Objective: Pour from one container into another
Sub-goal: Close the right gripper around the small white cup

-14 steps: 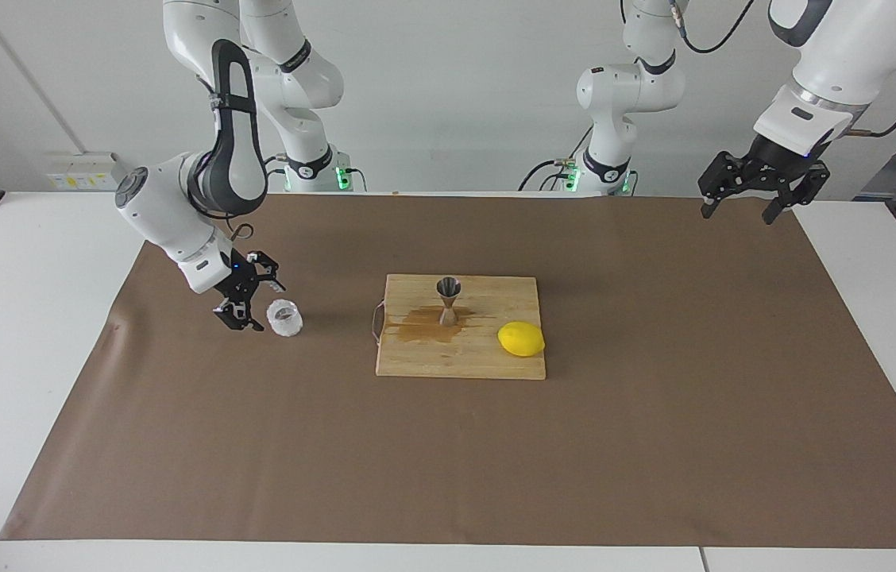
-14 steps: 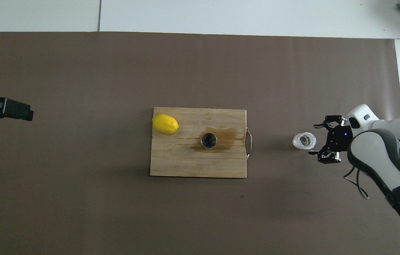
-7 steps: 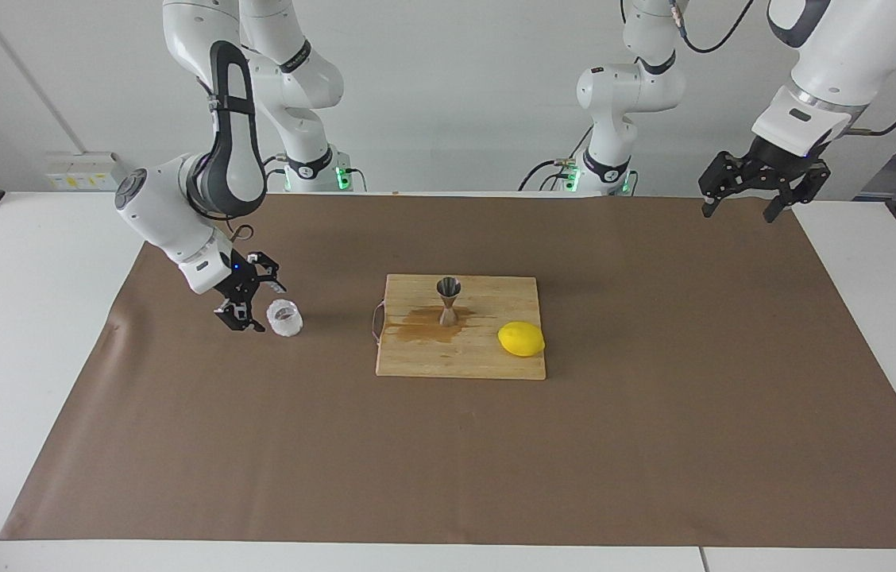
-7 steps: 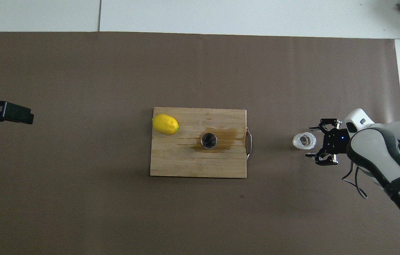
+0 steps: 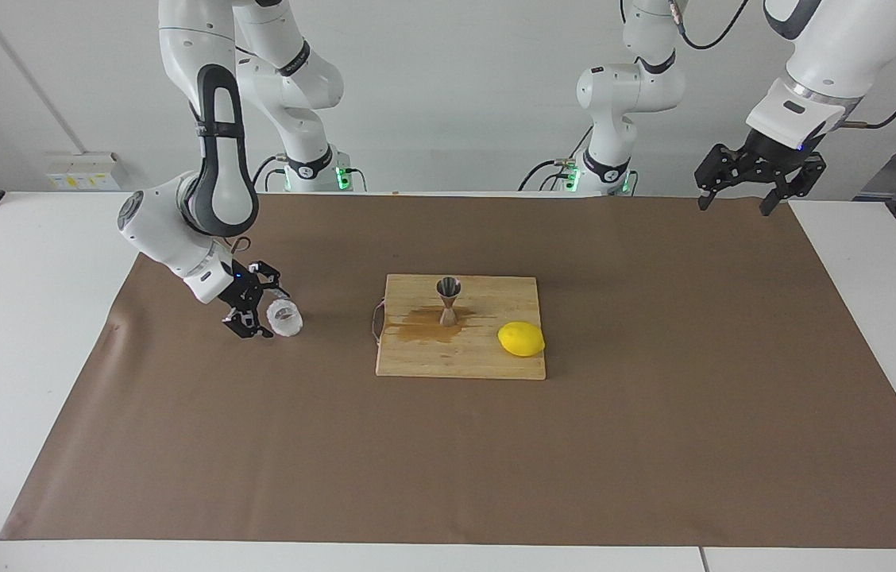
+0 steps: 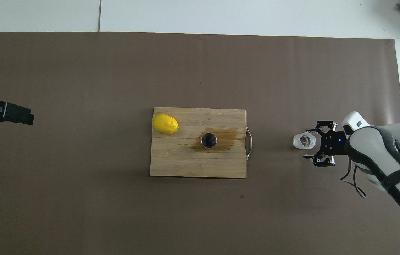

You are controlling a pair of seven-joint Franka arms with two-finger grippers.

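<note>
I will next pour into the steel jigger (image 6: 208, 140), so my right gripper will grab the small clear cup by its bumpy side (image 6: 304, 147).
The small clear glass cup (image 5: 284, 318) (image 6: 304, 141) with bumpy walls stands upright on the brown mat toward the right arm's end of the table. My right gripper (image 5: 273, 314) (image 6: 309, 143) is low beside it and open. Its fingertips reach along either side of the cup's nearer rim, and I cannot tell whether they touch it. The steel jigger (image 5: 448, 300) (image 6: 208, 140) stands upright on the wooden cutting board (image 5: 464, 361) (image 6: 185, 164). My left gripper (image 5: 734, 208) (image 6: 26, 117) waits open and empty, raised over the mat's edge at the left arm's end.
A yellow lemon (image 5: 521, 339) (image 6: 165, 124) lies on the board, beside the jigger toward the left arm's end. A wet brown stain (image 5: 416, 326) spreads around the jigger's foot. The board has a wire handle (image 6: 249, 142) on the side facing the cup.
My right gripper has slid toward the glass cup, so its open fingers now flank the cup's edge. My left gripper has moved slightly away from the facing camera, at the same height. The cup and jigger have stayed put.
</note>
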